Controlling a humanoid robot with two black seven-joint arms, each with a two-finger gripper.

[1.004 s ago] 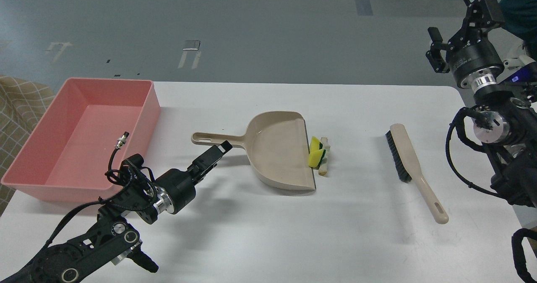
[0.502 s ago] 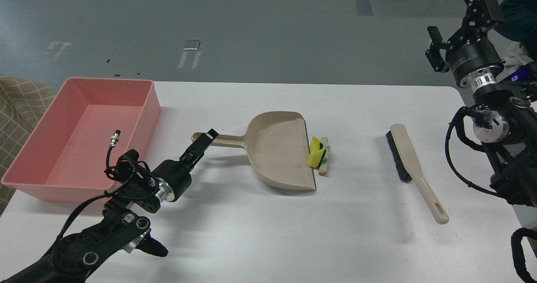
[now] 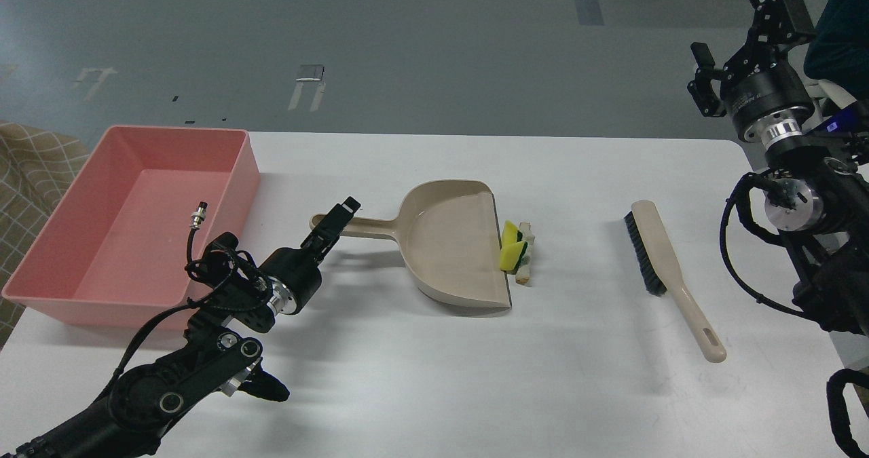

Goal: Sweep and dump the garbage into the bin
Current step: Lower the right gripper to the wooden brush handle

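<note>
The robot's right gripper will next take hold of the beige brush by its handle (image 3: 694, 319), so the bristles stay free to sweep garbage onto the dustpan (image 3: 451, 244).
The garbage (image 3: 516, 249), yellow sponge pieces with a green edge plus pale beige bits, lies on the white table against the open lip of the beige dustpan (image 3: 451, 244). The pink bin (image 3: 224, 139) stands at the table's left, and nothing shows inside it. My left gripper (image 3: 336, 219) is over the end of the dustpan's handle (image 3: 370, 228). Its dark fingers overlap, so I cannot tell if they are open or touch the handle. My right gripper (image 3: 736, 34) is open and empty, raised high beyond the table's right edge.
A beige hand brush (image 3: 669, 268) with black bristles lies right of the garbage, its handle pointing to the front right. The table's far edge (image 3: 475, 134) runs behind the dustpan. A checked fabric (image 3: 27, 166) sits left of the bin.
My left gripper moved from beside the dustpan handle's middle, back and left, to its end, with the arm shifting back and right. The right arm, dustpan, garbage and brush have not moved.
</note>
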